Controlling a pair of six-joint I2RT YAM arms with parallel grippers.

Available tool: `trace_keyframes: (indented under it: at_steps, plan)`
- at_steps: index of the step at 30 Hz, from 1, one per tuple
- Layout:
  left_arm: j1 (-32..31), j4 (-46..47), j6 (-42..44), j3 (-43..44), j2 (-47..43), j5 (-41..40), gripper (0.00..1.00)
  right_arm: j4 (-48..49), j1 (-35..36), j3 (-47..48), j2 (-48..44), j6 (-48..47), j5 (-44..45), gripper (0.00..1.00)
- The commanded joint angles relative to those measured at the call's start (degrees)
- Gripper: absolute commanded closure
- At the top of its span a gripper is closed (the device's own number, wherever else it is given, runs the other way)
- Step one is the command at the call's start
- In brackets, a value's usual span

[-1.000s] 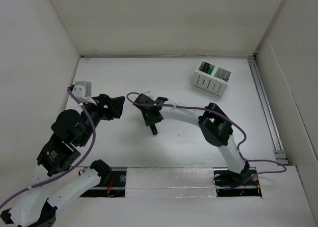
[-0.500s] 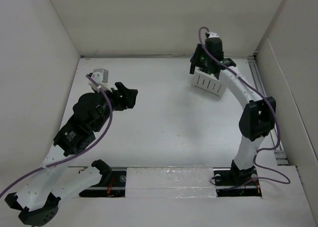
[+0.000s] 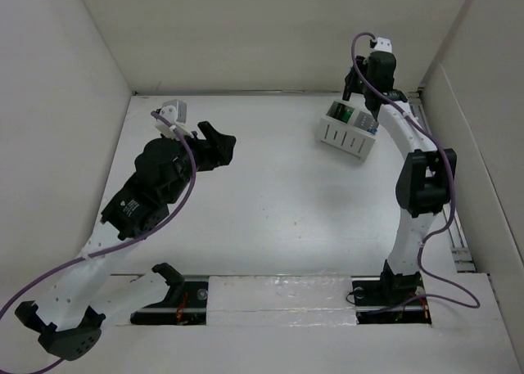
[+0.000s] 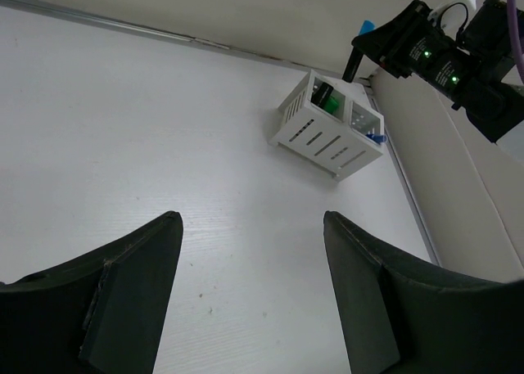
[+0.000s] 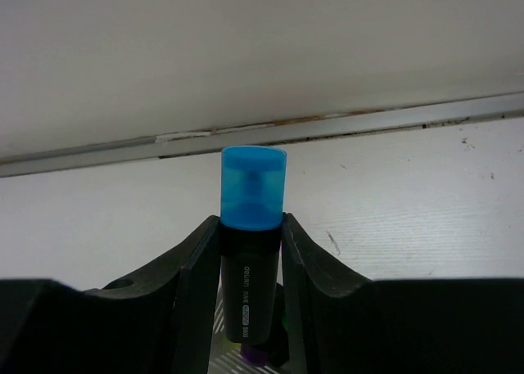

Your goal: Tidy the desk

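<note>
The black highlighter [image 5: 254, 196] has its lower end above the box's back rim. It could miss the box's opening if I let go now, so I will lower it before I open my right gripper.
My right gripper [image 5: 251, 223] is shut on a black highlighter [image 5: 254, 196] with a blue cap, holding it upright by the body. In the top view this gripper [image 3: 363, 98] hangs over the back of the white slotted holder box [image 3: 348, 132] at the desk's [image 3: 278, 202] far right. The box's slats and a purple tip show just below the highlighter. My left gripper [image 4: 250, 218] stands open with nothing between its fingers, above bare desk [image 4: 123, 128] at the left [image 3: 223, 143]. From there it faces the box [image 4: 323, 137] and the highlighter's blue cap [image 4: 366, 26].
A green item [image 4: 327, 100] sits in the box's left compartment and a small blue one [image 4: 375, 136] in its right. A metal rail [image 3: 438, 177] runs along the desk's right edge and another [image 5: 344, 127] along the back wall. White walls close in on three sides.
My right arm has swung from the middle of the desk to the holder box at the far right, carrying the highlighter. My left arm has reached further forward and to the right.
</note>
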Motion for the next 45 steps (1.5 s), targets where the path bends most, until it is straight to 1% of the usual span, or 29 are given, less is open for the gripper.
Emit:
trace_keyframes:
  at_steps: [1, 2, 4, 8, 11, 15, 20, 22, 23, 24, 26, 27, 31, 33, 35, 38, 40, 41, 42, 43, 44, 45]
  plan:
    - [-0.28, 2.44, -2.05, 2.85, -0.1, -1.49, 0.34, 9.02, 0.3, 0.03, 0.31, -3.85, -2.3, 0.82]
    - [-0.28, 2.0, -2.23, 3.37, -0.01, -1.67, 0.34, 10.0, 0.3, -0.85, 0.31, -4.02, -4.04, 0.81]
    - [-0.28, 0.77, -2.84, 3.73, 0.25, -1.93, 0.34, 12.03, 0.3, -2.09, 0.31, -4.2, -4.5, 0.81]
    - [-0.28, -0.81, -3.72, 3.91, 0.25, -3.07, 0.34, 12.03, 0.3, -3.05, 1.63, -4.9, -4.94, 0.81]
    - [-0.28, -2.04, -4.16, 4.17, 0.43, -3.43, 0.34, 12.56, 0.91, -4.72, 1.46, -5.69, -4.33, 0.8]
    - [-0.28, -3.19, -4.16, 3.99, 0.26, -3.78, 0.34, 15.02, 2.06, -10.25, 0.31, -5.87, -3.8, 0.8]
    - [-0.28, -3.1, -2.93, 3.99, 0.34, -4.57, 0.34, 15.9, 2.59, -13.34, -0.48, -5.69, -3.09, 0.79]
    - [-0.28, -3.1, -2.32, 4.26, 0.6, -4.57, 0.34, 15.9, 3.12, -13.87, -1.09, -5.61, -1.44, 0.72]
    - [-0.28, -3.01, -1.79, 4.43, 1.13, -4.22, 0.34, 15.81, 3.73, -14.39, -2.92, -5.61, 0.4, 0.55]
    - [-0.28, -2.93, -1.53, 4.35, 1.22, -4.13, 0.34, 15.81, 3.73, -14.66, -2.94, -5.61, 0.42, 0.55]
    - [-0.28, -2.84, -0.91, 4.35, 1.31, -4.04, 0.33, 16.42, 3.73, -15.1, -4.16, -5.52, 0.25, 0.46]
    - [-0.28, -2.84, -0.56, 4.26, 1.31, -3.95, 0.33, 16.34, 3.73, -15.1, -5.3, -5.61, 0.33, 0.39]
    - [-0.28, -1.78, 1.63, 3.64, 1.31, -3.78, 0.33, 14.67, 4.26, -13.7, -8.64, -5.61, 1.12, 0.31]
    - [-0.28, -0.99, 2.69, 3.64, 1.48, -2.99, 0.32, 13.36, 4.79, -12.99, -10.32, -5.78, 1.3, 0.29]
    - [-0.28, -0.29, 4.26, 3.73, 2.1, -1.32, 0.32, 11.87, 5.31, -12.73, -13.48, -5.61, 0.95, 0.28]
    - [-0.28, 0.06, 6.29, 3.47, 3.24, 1.75, 0.29, 8.45, 6.54, -11.41, -17.69, -5.96, -0.71, 0.3]
    - [-0.28, 0.59, 7.17, 2.24, 3.86, 5.08, 0.27, 6.07, 8.47, -10.27, -19.72, -6.92, -1.77, 0.4]
    - [-0.28, 1.2, 7.7, 1.71, 4.55, 6.23, 0.26, 3.62, 9.35, -9.66, -21.9, -7.36, -2.3, 0.51]
    - [-0.28, 1.47, 8.05, 1.27, 4.73, 7.11, 0.26, 2.2, 10.4, -8.87, -23.14, -8.15, -2.3, 0.58]
    - [-0.28, 1.73, 7.97, 0.14, 5.08, 8.95, 0.26, 0.97, 13.2, -8.6, -24.46, -9.9, -4.22, 0.69]
    - [-0.28, 2.69, 7.79, -0.57, 5.0, 9.75, 0.26, -2.09, 14.7, -8.34, -25.87, -10.61, -4.32, 0.84]
    - [-0.28, 3.22, 7.88, -1.36, 4.74, 10.89, 0.26, -3.77, 16.37, -8.25, -28.32, -11.4, -4.24, 0.89]
